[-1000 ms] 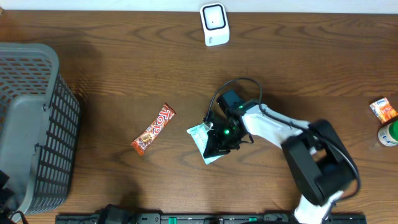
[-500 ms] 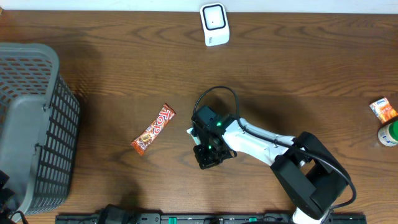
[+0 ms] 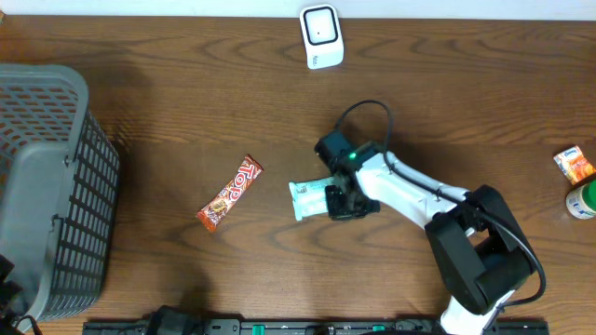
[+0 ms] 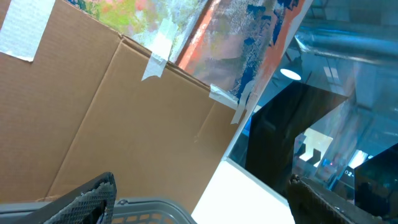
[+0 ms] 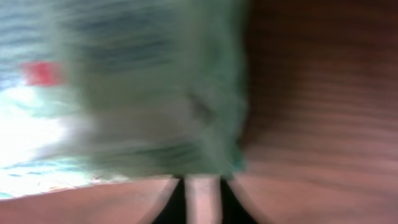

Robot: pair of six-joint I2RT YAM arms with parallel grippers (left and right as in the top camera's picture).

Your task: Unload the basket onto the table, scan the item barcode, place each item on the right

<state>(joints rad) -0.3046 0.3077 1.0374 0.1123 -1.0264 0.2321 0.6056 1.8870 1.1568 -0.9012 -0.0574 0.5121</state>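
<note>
I will next grab the pale green and white packet with my right gripper by its end edge, so its printed side stays uncovered for scanning the barcode.
A pale green and white packet lies crosswise on the wooden table, near the middle. My right gripper sits at the packet's right end, fingertips on its edge. The right wrist view is badly blurred. It shows the green packet filling the upper left, right at my right gripper, whose dark fingers stand a narrow slit apart; whether they pinch the edge is unclear. The white scanner stands at the table's far edge. My left gripper is open with nothing between its fingers, pointing away over the grey basket's rim.
A grey mesh basket fills the left side. An orange candy bar lies left of the packet. A small orange packet and a green-topped object sit at the right edge. Cardboard faces the left wrist camera.
My right gripper swung left, then back right and up a little. The packet turned from slanting to lying crosswise, its free end now pointing left. The left gripper has not moved.
</note>
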